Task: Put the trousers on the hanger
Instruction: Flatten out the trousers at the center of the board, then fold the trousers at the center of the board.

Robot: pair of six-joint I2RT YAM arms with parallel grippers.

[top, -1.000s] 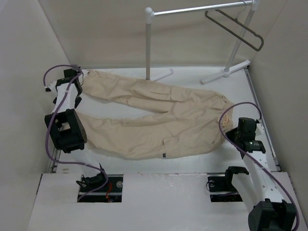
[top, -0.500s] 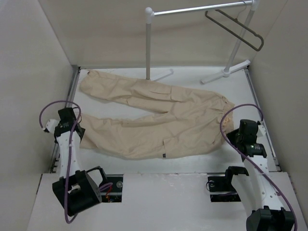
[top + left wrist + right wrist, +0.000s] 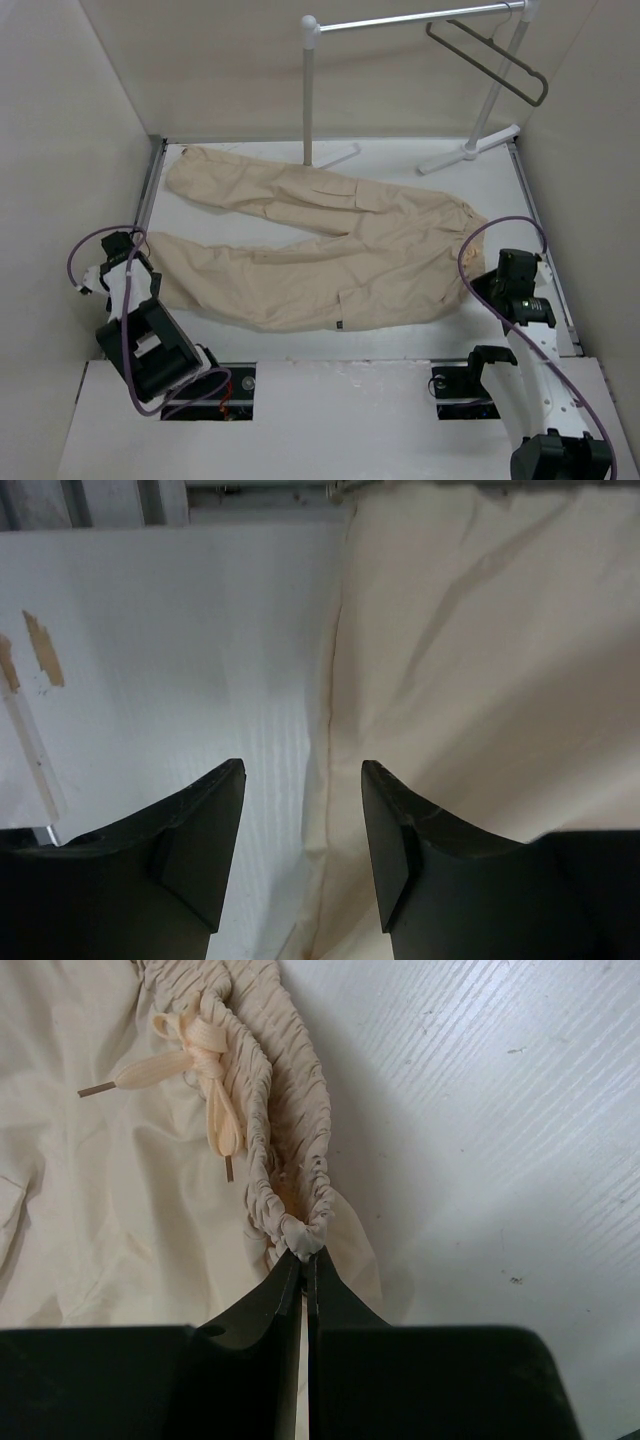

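The robot should next use its left gripper to grab the near leg's outer edge at the cuff, so that it can fold the trousers [image 3: 330, 240] lengthwise for the hanger.
The beige trousers [image 3: 330, 240] lie flat on the white table, legs to the left, waist to the right. My left gripper [image 3: 128, 252] is open over the cuff edge of the near leg; in the left wrist view the cloth edge [image 3: 335, 730] runs between the open fingers of the gripper [image 3: 303, 780]. My right gripper [image 3: 497, 272] is shut on the gathered waistband corner [image 3: 300, 1228], seen at the tips of the gripper [image 3: 305, 1258]. The dark hanger [image 3: 500, 65] hangs on the rack at the back right.
The white garment rack [image 3: 310, 90] stands at the back, its feet [image 3: 470, 150] on the table behind the trousers. Beige walls close in both sides. A drawstring bow [image 3: 200, 1050] lies on the waist. A metal rail [image 3: 152, 175] edges the table's left side.
My left arm swung from the far leg's cuff back toward me to the near leg's cuff. The right gripper has stayed at the waistband.
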